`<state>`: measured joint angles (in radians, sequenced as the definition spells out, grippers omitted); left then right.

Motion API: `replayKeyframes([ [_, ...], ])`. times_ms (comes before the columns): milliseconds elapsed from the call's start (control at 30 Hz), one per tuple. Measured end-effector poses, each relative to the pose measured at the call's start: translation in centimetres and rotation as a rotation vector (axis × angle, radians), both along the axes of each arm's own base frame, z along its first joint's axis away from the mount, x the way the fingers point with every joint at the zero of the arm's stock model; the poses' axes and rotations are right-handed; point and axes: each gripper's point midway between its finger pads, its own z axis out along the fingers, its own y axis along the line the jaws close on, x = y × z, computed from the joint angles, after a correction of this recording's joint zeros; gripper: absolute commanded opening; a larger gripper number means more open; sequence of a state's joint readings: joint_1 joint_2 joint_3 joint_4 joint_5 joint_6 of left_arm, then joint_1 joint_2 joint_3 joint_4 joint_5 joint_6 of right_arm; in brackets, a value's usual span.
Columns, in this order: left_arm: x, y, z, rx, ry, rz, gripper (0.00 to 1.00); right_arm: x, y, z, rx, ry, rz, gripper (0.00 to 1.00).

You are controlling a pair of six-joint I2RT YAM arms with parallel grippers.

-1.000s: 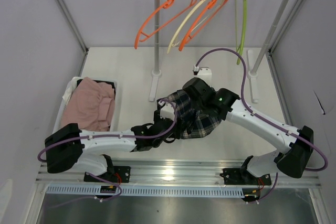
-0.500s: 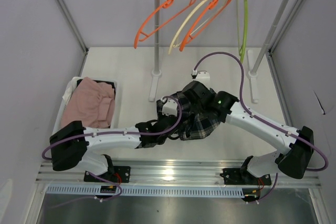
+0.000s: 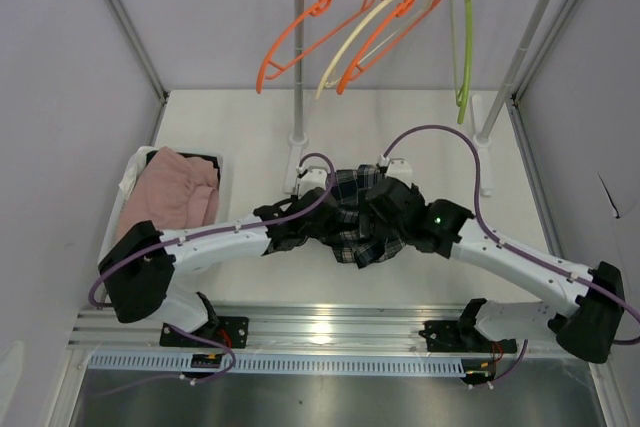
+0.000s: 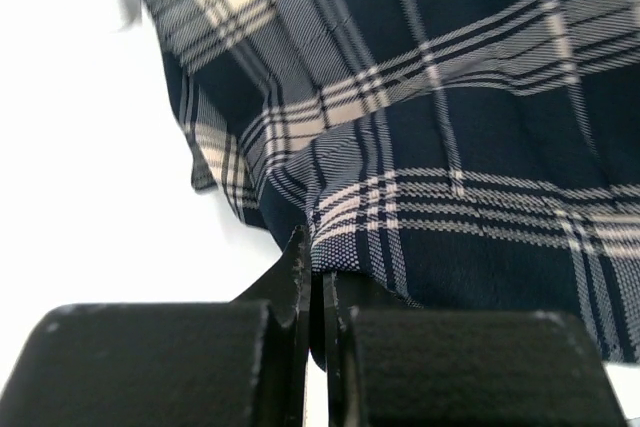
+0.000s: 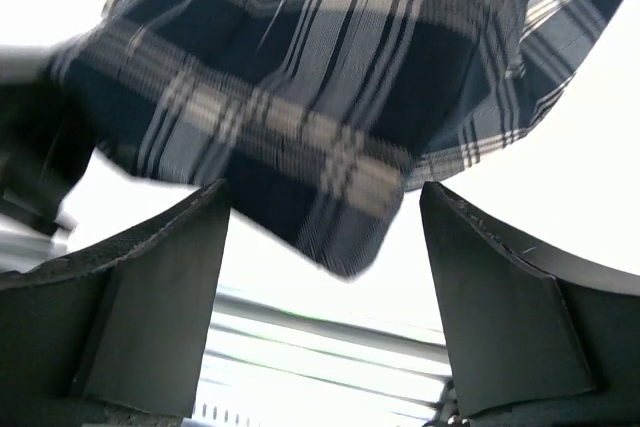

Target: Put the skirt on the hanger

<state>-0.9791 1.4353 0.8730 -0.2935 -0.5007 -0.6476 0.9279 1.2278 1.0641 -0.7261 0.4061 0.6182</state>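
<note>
My right gripper grabs the skirt by its drooping fold (image 3: pixel 378 243) (image 5: pixel 352 223) next, opposite the left gripper's edge, to spread the skirt for the hanger.
The dark plaid skirt (image 3: pixel 365 219) hangs bunched between my two arms over the middle of the table. My left gripper (image 4: pixel 318 282) is shut on a lower edge of the skirt (image 4: pixel 450 127); in the top view it (image 3: pixel 318 219) sits at the skirt's left side. My right gripper (image 5: pixel 322 192) is open, its fingers standing wide on either side below a drooping fold of the skirt (image 5: pixel 300 97), and it (image 3: pixel 400 222) sits at the cloth's right side. Several hangers hang on the rail: an orange hanger (image 3: pixel 300 37), a cream one (image 3: pixel 352 47), another orange one (image 3: pixel 395 27) and a green one (image 3: pixel 462 42).
A white bin (image 3: pixel 130 175) with a pink garment (image 3: pixel 175 197) stands at the left edge. The rack's left post (image 3: pixel 297 57) and its foot rise just behind the skirt; the right post (image 3: pixel 525 42) leans at the far right. Purple cables loop above both wrists.
My left gripper closed on the skirt's edge and moved back toward the rack with it. My right gripper opened, let go of the skirt and drew back to the right.
</note>
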Motion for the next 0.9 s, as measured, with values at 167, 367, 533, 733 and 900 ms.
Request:
replayKeyframes([
  [167,1.0,0.4,-1.4,-0.017,0.096,0.009,0.00,-3.0,-1.7,-0.8,0.058,-0.008,-0.034,0.67],
  [367,1.8,0.9,-1.7,-0.059,0.153,0.019,0.00,-5.0,-4.2,-3.4,0.127,0.008,-0.096,0.57],
  [533,1.9,-0.1,-1.1,-0.088,0.163,-0.004,0.00,-6.8,-2.9,-7.6,0.129,0.068,-0.044,0.43],
  [733,1.9,-0.4,-0.8,-0.096,0.169,-0.014,0.00,-7.2,0.1,-10.6,0.107,0.100,-0.013,0.39],
  [900,1.7,-0.5,-0.8,-0.097,0.181,-0.021,0.00,-6.6,1.1,-11.7,0.120,0.083,-0.029,0.43],
])
